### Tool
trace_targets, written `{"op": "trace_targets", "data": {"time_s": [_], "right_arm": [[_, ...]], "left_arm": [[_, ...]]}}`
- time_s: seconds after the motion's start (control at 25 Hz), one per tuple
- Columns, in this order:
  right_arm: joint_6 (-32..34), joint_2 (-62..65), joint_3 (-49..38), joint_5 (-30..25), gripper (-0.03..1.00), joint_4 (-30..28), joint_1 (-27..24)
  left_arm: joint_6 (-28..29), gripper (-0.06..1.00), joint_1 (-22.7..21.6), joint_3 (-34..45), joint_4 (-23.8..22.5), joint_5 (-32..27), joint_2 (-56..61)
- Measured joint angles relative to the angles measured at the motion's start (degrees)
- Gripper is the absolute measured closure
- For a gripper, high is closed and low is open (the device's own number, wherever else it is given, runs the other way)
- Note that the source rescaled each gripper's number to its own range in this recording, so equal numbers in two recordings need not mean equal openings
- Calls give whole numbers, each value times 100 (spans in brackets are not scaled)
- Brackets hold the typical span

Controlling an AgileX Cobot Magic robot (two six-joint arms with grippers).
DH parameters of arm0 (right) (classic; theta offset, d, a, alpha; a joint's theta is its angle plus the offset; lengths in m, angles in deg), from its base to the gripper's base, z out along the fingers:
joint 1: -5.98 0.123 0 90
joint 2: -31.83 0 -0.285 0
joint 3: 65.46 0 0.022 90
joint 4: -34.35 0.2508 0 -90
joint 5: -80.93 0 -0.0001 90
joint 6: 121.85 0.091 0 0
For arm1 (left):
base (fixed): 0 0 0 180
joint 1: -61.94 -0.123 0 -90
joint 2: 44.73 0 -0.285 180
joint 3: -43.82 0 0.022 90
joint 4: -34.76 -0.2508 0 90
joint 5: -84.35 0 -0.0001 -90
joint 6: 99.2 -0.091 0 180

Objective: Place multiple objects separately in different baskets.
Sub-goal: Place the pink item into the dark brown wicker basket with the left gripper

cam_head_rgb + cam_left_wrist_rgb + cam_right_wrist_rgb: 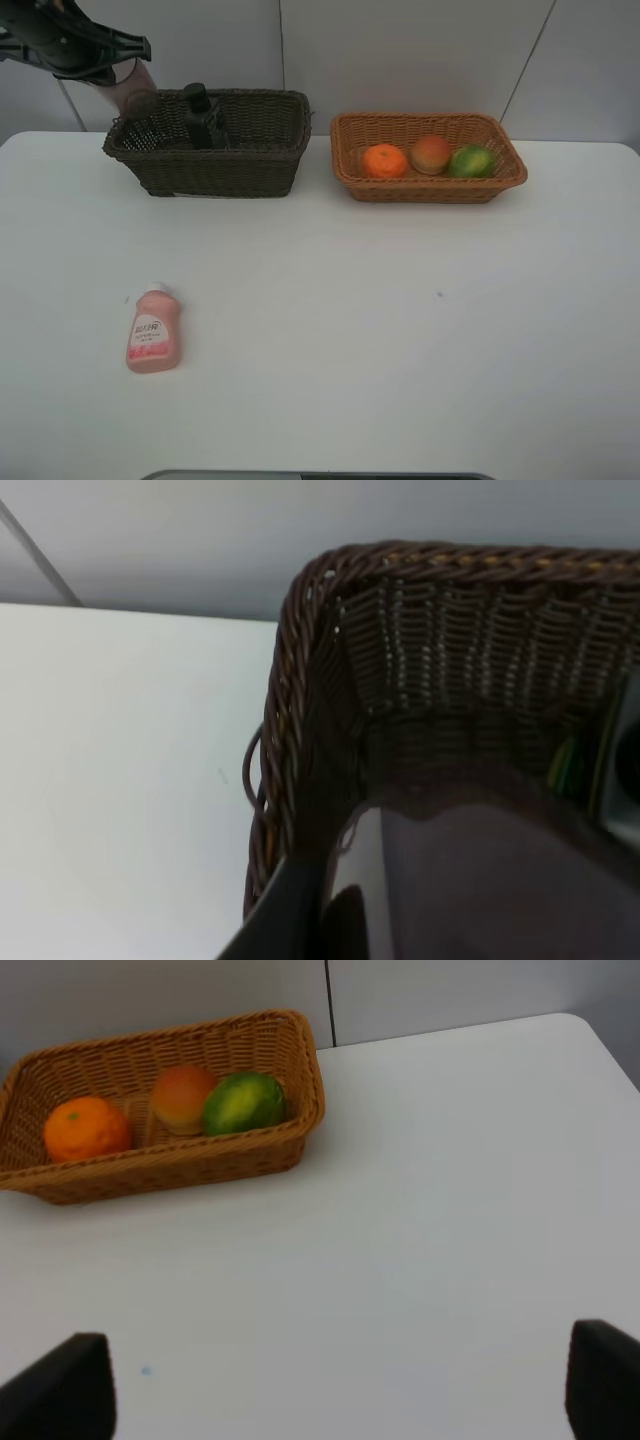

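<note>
The mauve tumbler hangs tilted, its lower end near the basket's rim, so I should lower it about 6 cm into the dark brown basket before my left gripper opens.
My left gripper (128, 62) is shut on the translucent mauve tumbler (136, 90), holding it over the left end of the dark brown basket (255, 165). The left wrist view looks down on the tumbler (460, 880) inside that basket's corner (300, 680). A dark angular bottle (203, 116) stands in the same basket. The orange-tan basket (430, 190) holds the orange (385, 160), the peach-like fruit (431, 153) and the green-yellow mango (471, 160). A pink squeeze bottle (153, 338) lies on the table at the front left. My right gripper (335, 1390) is open above bare table, out of the exterior view.
The white table (400, 330) runs to a grey panelled wall (400, 50) just behind both baskets. In the right wrist view the orange-tan basket (250, 1155) sits well ahead of the fingers (60, 1390), and the table's right corner shows beyond it.
</note>
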Motion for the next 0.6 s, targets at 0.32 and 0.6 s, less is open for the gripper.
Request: {"op": "trace_targets", "data": {"time_s": [0.32,0.6], "right_arm": [[0,0,0,0,-3,0,0],[0,0,0,0,-3,0,0]], "left_arm": [[-13,94,-13,-2,0,769,-556],[-13,94,-13,-2,0,828,-920]]}}
